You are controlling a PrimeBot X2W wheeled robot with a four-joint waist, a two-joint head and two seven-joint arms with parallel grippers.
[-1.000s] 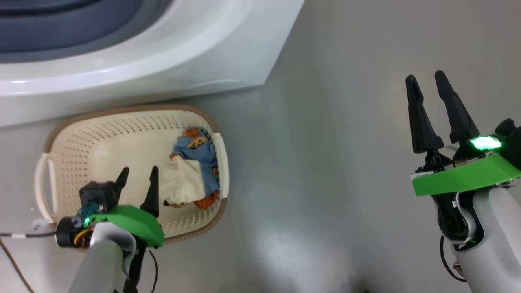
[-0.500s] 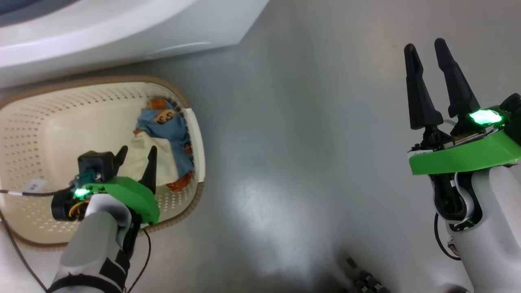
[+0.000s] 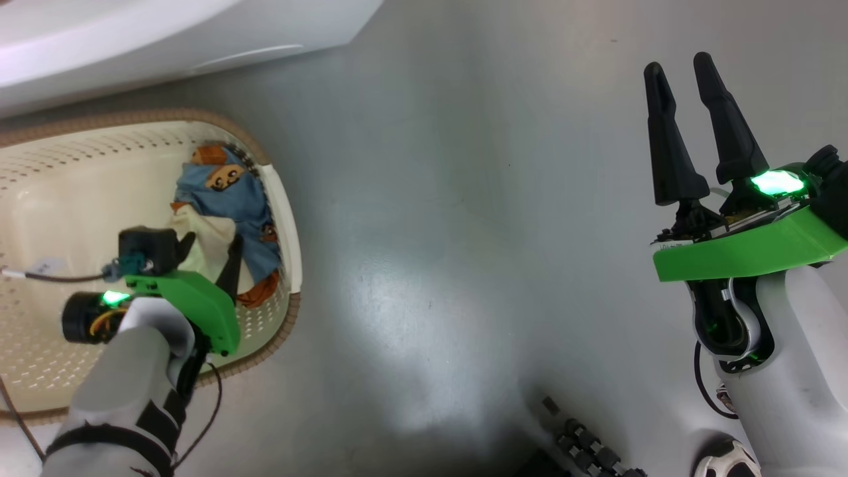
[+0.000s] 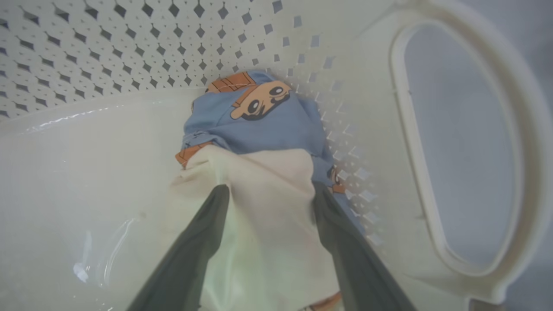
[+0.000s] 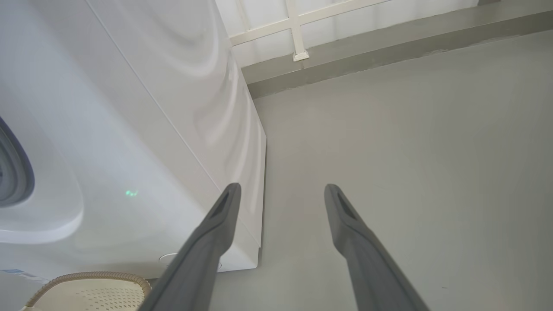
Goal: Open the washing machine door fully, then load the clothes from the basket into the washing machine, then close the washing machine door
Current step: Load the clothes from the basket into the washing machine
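Note:
I will grab the clothes with my left gripper next by the raised cream fold [image 3: 210,237] on top, because the blue cloth [image 3: 230,199] slumps against the side of the basket.
The cream-white basket [image 3: 73,172] with a brown rim stands on the floor before the white washing machine [image 3: 132,33]. The clothes [image 3: 222,192], light blue with orange cartoon figures and a cream part, lie bunched against its right end. My left gripper [image 3: 212,240] reaches down into the basket, open. In the left wrist view its fingers [image 4: 207,233] straddle the cream fabric of the clothes [image 4: 259,129], close to the basket's side handle [image 4: 529,142]. My right gripper [image 3: 677,63] hangs open over bare floor at the right, holding nothing. The washing machine door is partly in view.
The washing machine's corner [image 5: 255,172] rises beside grey floor [image 5: 410,151], with a wall and white frame [image 5: 298,39] behind. Parts of my base [image 3: 583,444] and a wheel [image 3: 725,460] show at the bottom. A thin cable [image 3: 59,277] trails from my left wrist.
The head camera has swung, shifting the whole picture left and up. My left gripper has moved across the basket onto the clothes. The right gripper has moved down a little, still open.

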